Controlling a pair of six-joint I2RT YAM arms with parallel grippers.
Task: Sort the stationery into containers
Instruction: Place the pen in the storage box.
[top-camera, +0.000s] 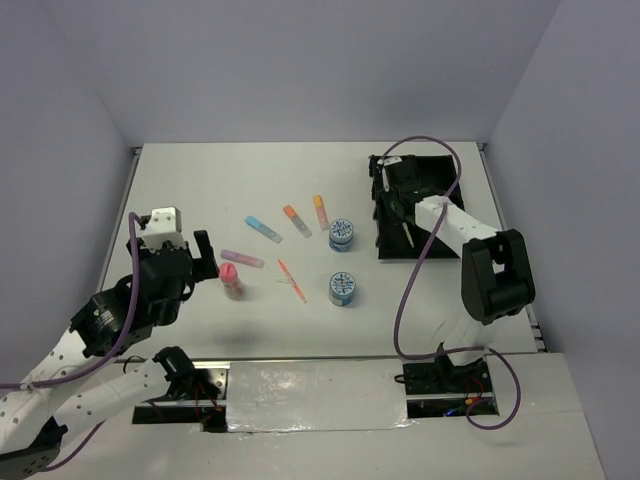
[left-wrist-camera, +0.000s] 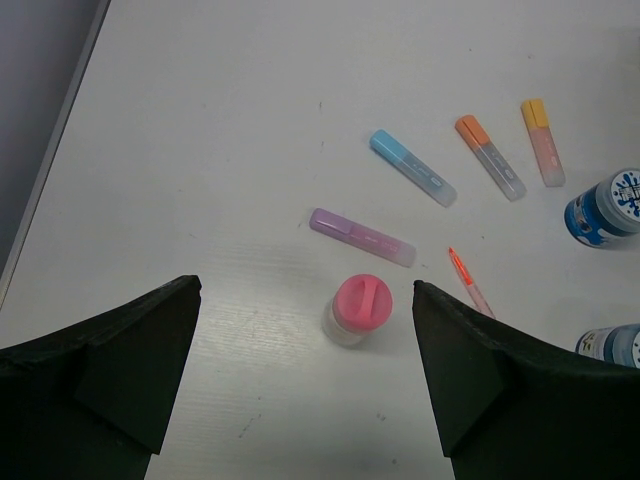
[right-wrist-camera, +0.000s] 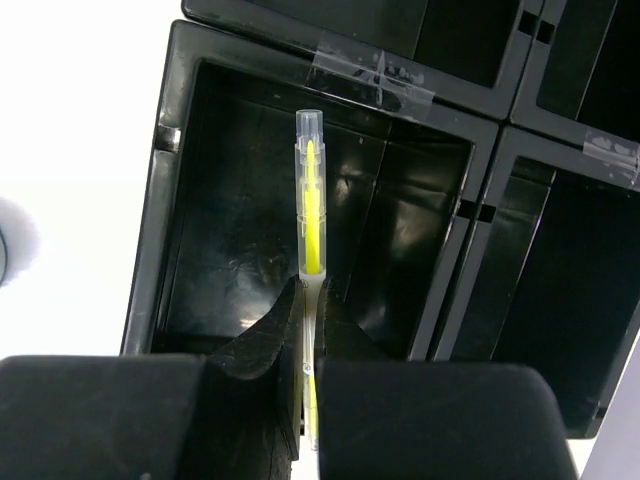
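The robot's right gripper needs to let go of the thin yellow pen (right-wrist-camera: 309, 210) now. The pen is hanging over the empty section of the tray, between the section's sides, so it would land inside.
My right gripper (right-wrist-camera: 309, 295) is shut on a thin yellow pen (right-wrist-camera: 309, 210), whose tip points into a compartment of the black tray (right-wrist-camera: 165, 200); from above, that gripper (top-camera: 398, 207) hangs over the tray's (top-camera: 440, 250) left side. My left gripper (left-wrist-camera: 305, 300) stands open above the table. A pink bottle (left-wrist-camera: 360, 308) stands upright well below it, nearer the right finger and untouched. Beyond lie a purple highlighter (left-wrist-camera: 362, 237), a blue one (left-wrist-camera: 413, 167), an orange one (left-wrist-camera: 490, 157), a yellow-orange one (left-wrist-camera: 543, 142) and a thin orange pen (left-wrist-camera: 468, 282).
Two round blue-white tubs (top-camera: 341, 233) (top-camera: 343, 288) stand mid-table, between the loose sticks and the tray. The pink bottle (top-camera: 230, 278) is well below the left gripper (top-camera: 205, 255). Grey walls close the table on three sides.
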